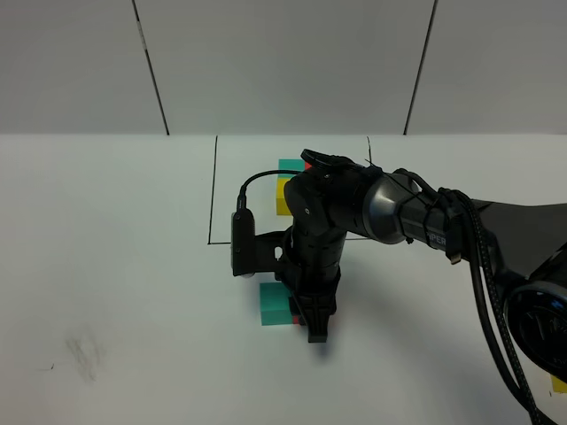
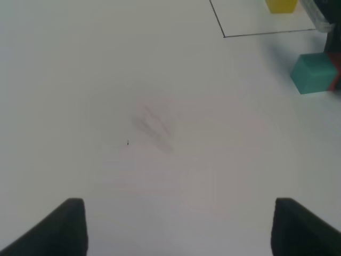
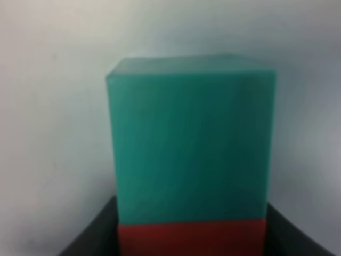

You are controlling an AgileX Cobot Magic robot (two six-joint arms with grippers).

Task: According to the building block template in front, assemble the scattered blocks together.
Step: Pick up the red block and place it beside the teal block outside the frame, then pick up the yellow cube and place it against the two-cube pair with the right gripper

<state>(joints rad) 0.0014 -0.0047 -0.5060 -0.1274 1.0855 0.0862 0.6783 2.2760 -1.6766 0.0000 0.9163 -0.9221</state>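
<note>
My right gripper is ready to open: the red cube's base is on the tabletop, flush along the teal cube, so the red cube would stay.
The template sits at the back inside a thin black outline (image 1: 213,190). Its teal cube (image 1: 289,166), red cube (image 1: 308,166) and yellow cube (image 1: 283,197) are partly hidden by my right arm. A loose teal cube (image 1: 274,304) lies on the table in front of the outline. My right gripper (image 1: 316,329) reaches across the middle and is shut on the loose red cube (image 3: 192,237), which is pressed against the teal cube (image 3: 191,138). My left gripper (image 2: 181,229) is open and empty over bare table. A small yellow shape (image 1: 560,383) at the right edge may be the loose yellow cube.
A faint grey smudge (image 1: 84,354) marks the white table at the front left and also shows in the left wrist view (image 2: 152,125). The right arm's bulk and its cable (image 1: 478,257) cover the right side. The outline's corner (image 2: 224,36) lies ahead of the left gripper.
</note>
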